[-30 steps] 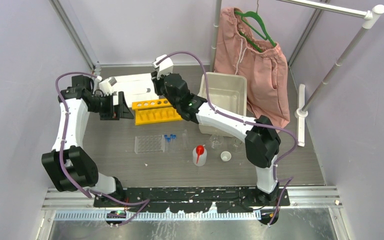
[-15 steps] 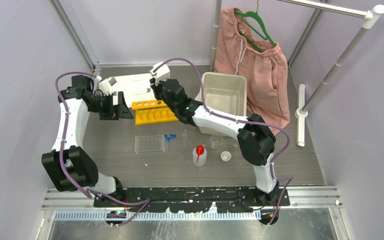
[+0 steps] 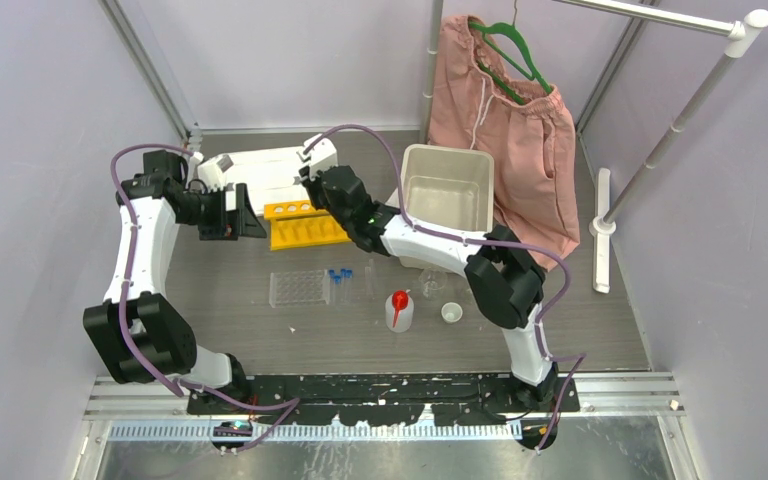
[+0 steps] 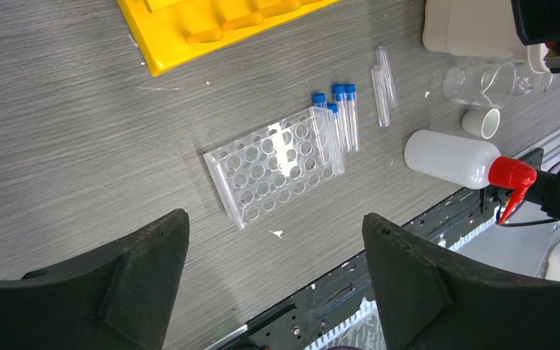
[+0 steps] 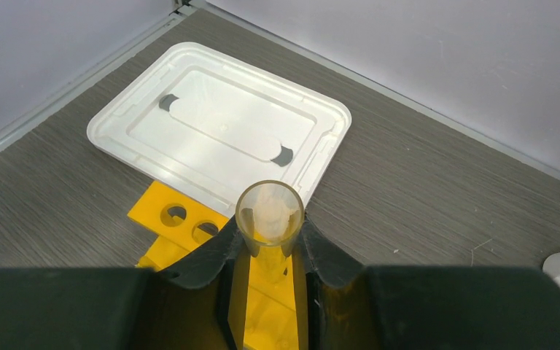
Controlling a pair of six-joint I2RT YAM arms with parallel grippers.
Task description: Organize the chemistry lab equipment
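My right gripper is holding the clear glass tube [image 5: 270, 211] above the yellow rack and should lower it about 8 cm into a hole before letting go, since the tube would topple onto the rack if released now.
My right gripper [image 5: 270, 240] is shut on a clear glass tube [image 5: 270, 211], held upright over the yellow six-hole rack [image 5: 171, 219]; from above this gripper [image 3: 322, 190] is at the rack's [image 3: 305, 225] right part. My left gripper [image 3: 245, 215] is open and empty just left of the rack; its fingers [image 4: 138, 270] frame bare table. The clear grid rack [image 4: 277, 164], blue-capped tubes [image 4: 339, 109], two loose clear tubes [image 4: 383, 87], the red-spouted squeeze bottle [image 4: 467, 160], the tiny white cup [image 4: 481, 122] and clear glassware [image 4: 481, 82] lie on the table.
A white lid [image 3: 265, 170] lies flat behind the yellow rack. A beige bin [image 3: 448, 190] stands to the right. Pink shorts [image 3: 505, 130] hang on a green hanger at the back right. A white rail stand [image 3: 600, 225] is at the right.
My right gripper has moved down with the glass tube, over the yellow rack. The left arm has not moved.
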